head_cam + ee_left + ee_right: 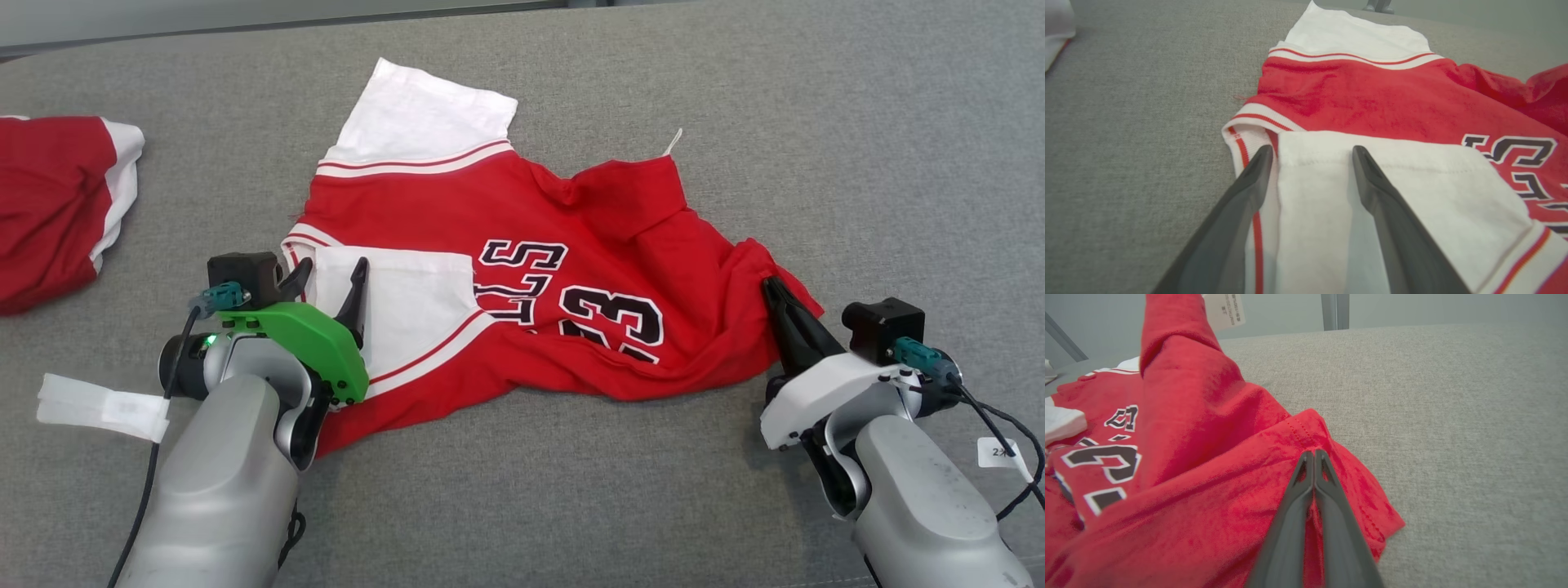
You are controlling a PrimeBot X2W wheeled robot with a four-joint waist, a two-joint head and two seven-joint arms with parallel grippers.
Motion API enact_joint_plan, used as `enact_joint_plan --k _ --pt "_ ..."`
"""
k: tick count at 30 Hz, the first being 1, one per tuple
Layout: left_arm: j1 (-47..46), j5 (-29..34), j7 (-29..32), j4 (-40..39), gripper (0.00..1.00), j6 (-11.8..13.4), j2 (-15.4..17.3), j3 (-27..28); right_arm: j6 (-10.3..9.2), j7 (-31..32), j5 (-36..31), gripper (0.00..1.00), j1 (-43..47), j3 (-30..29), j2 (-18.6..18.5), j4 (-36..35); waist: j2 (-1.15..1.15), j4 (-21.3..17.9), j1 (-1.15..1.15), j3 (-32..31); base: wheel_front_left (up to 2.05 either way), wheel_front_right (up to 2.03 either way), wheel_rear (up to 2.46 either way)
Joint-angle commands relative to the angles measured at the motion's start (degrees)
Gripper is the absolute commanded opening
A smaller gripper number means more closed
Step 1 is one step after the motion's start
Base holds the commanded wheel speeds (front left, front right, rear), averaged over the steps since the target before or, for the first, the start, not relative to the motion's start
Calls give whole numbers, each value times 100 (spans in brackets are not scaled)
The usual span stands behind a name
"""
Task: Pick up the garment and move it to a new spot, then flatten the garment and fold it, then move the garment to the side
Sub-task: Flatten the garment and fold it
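Note:
I need to grab the sleeve by the hem corner (pixel 331 259) with my left gripper next, because the folded white sleeve (pixel 416 302) has its hem loose on top.
A red jersey (pixel 571 220) with white sleeves and black-and-white lettering lies crumpled on the grey padded surface (pixel 857 163). My left gripper (pixel 333 265) is open, its two fingers straddling the near white sleeve (pixel 1412 192) at the jersey's left side; in the left wrist view the left gripper (pixel 1312 149) has sleeve cloth between its fingers without squeezing it. My right gripper (pixel 769 283) is shut on a raised fold at the jersey's right edge. The right wrist view shows the right gripper (pixel 1314 452) with tips pressed together in the red cloth (pixel 1208 428).
A second red and white garment (pixel 49 204) lies at the far left, apart from the jersey. The surface's back edge (pixel 245 33) runs along the top. A white paper tag (pixel 1224 310) hangs from the jersey's lifted part. Bare grey surface extends right and in front.

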Motion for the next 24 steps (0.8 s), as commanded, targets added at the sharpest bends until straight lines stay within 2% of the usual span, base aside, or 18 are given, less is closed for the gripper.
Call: enact_joint_plan --k 1,13,24 --pt "-107 -10 -44 89 100 -16 -9 -13 -2 -18 76 0 -53 10 -58 -10 0 -35 0 6 0 0 0" --pt "-255 38 -578 484 100 -16 -74 -336 -1 -18 132 0 189 -150 -87 -80 0 -56 0 -106 0 0 0" --pt "-346 -166 -659 739 100 -16 -26 -446 -2 -18 56 0 156 -247 -56 -110 0 -35 0 -75 0 0 0"
